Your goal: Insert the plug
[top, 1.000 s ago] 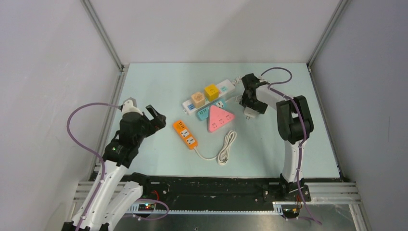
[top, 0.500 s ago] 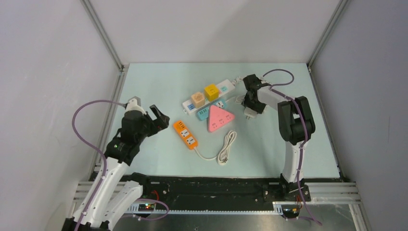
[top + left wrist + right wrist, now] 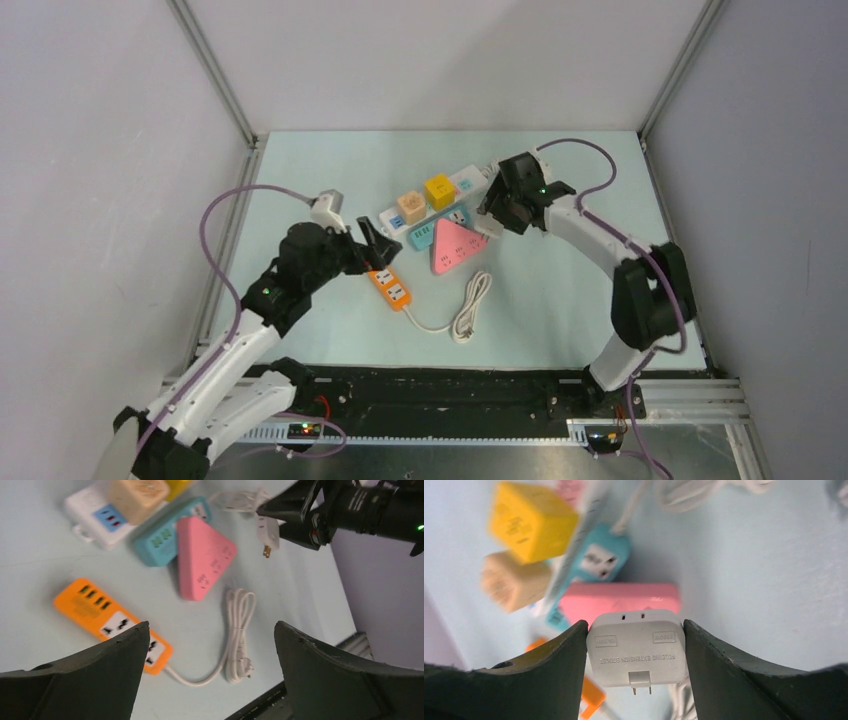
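Observation:
The left gripper should take hold of the white plug [image 3: 636, 650] across its broad sides, so the right gripper can regrip it.
My right gripper [image 3: 635, 625] is shut on a white two-pronged plug [image 3: 636, 650], its prongs pointing toward the lower edge of the right wrist view. From the left wrist view the plug [image 3: 266, 530] hangs above the table, just right of the pink triangular power strip [image 3: 202, 557]. From above, my right gripper [image 3: 500, 212] hovers at the pink strip's [image 3: 455, 245] upper right corner. My left gripper [image 3: 372, 245] stands open and holds nothing, over the far end of the orange power strip [image 3: 386, 280]. Below its wide jaws I see the orange strip [image 3: 107, 617].
A teal strip [image 3: 440, 226] and a white strip [image 3: 465, 180] carrying a yellow cube [image 3: 440, 190] and a tan cube [image 3: 410, 207] lie behind the pink one. The orange strip's coiled white cable [image 3: 472, 305] lies front of centre. Walls enclose the table.
My right gripper closed on the plug, lifted it and carried it left toward the pink strip. My left arm swung right, out over the orange strip, still open.

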Available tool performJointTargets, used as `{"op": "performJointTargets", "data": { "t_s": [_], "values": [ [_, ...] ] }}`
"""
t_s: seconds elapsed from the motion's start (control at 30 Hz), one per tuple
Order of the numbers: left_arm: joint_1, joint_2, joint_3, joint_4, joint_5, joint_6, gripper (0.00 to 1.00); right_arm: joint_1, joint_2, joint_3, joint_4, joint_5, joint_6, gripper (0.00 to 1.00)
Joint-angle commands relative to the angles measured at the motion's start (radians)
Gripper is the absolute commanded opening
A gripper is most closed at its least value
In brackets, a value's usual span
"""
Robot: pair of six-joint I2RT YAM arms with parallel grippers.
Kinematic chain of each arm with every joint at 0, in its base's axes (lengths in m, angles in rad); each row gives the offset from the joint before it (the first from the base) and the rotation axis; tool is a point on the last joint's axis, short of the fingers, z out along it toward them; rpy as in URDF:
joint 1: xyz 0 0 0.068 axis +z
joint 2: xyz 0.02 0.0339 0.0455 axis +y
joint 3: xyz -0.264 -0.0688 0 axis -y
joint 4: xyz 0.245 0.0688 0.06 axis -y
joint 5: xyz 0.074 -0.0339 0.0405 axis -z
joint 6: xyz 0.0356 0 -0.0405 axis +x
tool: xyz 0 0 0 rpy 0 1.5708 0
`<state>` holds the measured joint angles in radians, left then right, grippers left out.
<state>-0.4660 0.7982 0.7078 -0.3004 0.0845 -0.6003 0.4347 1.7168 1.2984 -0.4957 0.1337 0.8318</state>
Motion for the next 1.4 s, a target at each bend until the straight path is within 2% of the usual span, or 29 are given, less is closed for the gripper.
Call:
{"op": "performJointTargets", "data": {
  "t_s": [0.0,0.23,0.47,0.53,0.63,0.8,0.87,1.03,1.17,1.27,1.37],
  "values": [
    [-0.088,0.07,-0.001,0.234,0.035,-0.022,0.98,0.092,-0.176,-0.006,0.013,0.005,0.028,0.58],
    [-0.171,0.186,0.088,0.364,0.047,0.004,0.98,0.288,-0.32,-0.006,0.0,0.038,0.082,0.57],
    [-0.208,0.241,0.146,0.429,0.048,0.016,0.96,0.368,-0.368,-0.006,0.023,0.018,0.132,0.56],
    [-0.217,0.264,0.14,0.45,0.063,0.001,0.93,0.374,-0.372,-0.006,0.028,0.01,0.138,0.55],
    [-0.222,0.292,0.126,0.459,0.068,-0.033,0.84,0.378,-0.379,-0.007,0.031,0.007,0.142,0.55],
    [-0.229,0.283,0.093,0.487,0.05,-0.057,0.78,0.375,-0.392,-0.007,0.047,0.003,0.154,0.55],
    [-0.229,0.278,0.093,0.49,0.039,-0.06,0.72,0.374,-0.394,-0.005,0.057,0.0,0.159,0.55],
    [-0.231,0.301,0.108,0.5,0.058,-0.081,0.42,0.376,-0.391,-0.006,0.061,-0.019,0.184,0.55],
    [-0.232,0.323,0.115,0.502,0.072,-0.094,0.39,0.378,-0.387,-0.006,0.052,-0.024,0.196,0.54],
    [-0.231,0.327,0.112,0.503,0.082,-0.086,0.45,0.374,-0.384,-0.007,0.052,-0.031,0.192,0.54],
    [-0.231,0.333,0.109,0.503,0.101,-0.08,0.43,0.371,-0.385,-0.006,0.058,-0.034,0.183,0.54]
  ]
}}
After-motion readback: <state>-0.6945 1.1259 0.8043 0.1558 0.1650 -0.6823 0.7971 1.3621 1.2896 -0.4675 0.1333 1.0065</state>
